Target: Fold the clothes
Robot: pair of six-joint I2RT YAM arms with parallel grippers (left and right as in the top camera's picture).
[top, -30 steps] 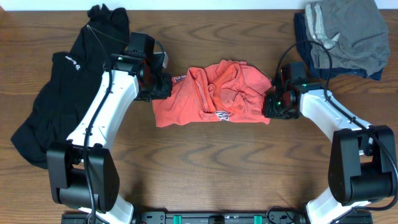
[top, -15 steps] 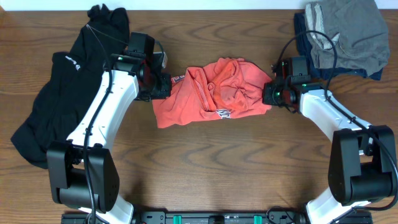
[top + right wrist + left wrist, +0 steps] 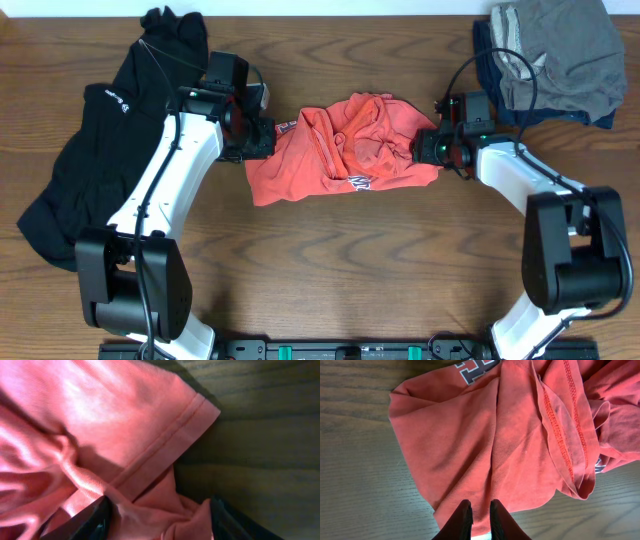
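The bunched cloth (image 3: 420,168) beside the hemmed sleeve (image 3: 417,118) of the red-orange T-shirt is the part my right gripper needs to grab next. Then it can turn the T-shirt over for folding.
The red-orange T-shirt (image 3: 340,150) lies crumpled at the table's middle, with part of its block lettering showing near its front edge. My left gripper (image 3: 262,140) is shut and empty above the shirt's left edge. In the left wrist view its fingers (image 3: 466,510) hover closed above the red cloth (image 3: 510,435). My right gripper (image 3: 432,150) stands open at the shirt's right edge. In the right wrist view its jaws sit wide apart, with loose bunched cloth (image 3: 100,420) and a hemmed sleeve lying between them. A black top (image 3: 90,150) with a small white logo lies spread at the far left.
A pile of grey and dark blue garments (image 3: 555,55) sits at the back right corner. Bare wooden tabletop (image 3: 340,270) stretches in front of the shirt. The left arm reaches over the black top's right side.
The right gripper's jaws have widened and released the shirt's right edge, after moving it towards the back of the table. The left gripper, holding nothing, has not moved.
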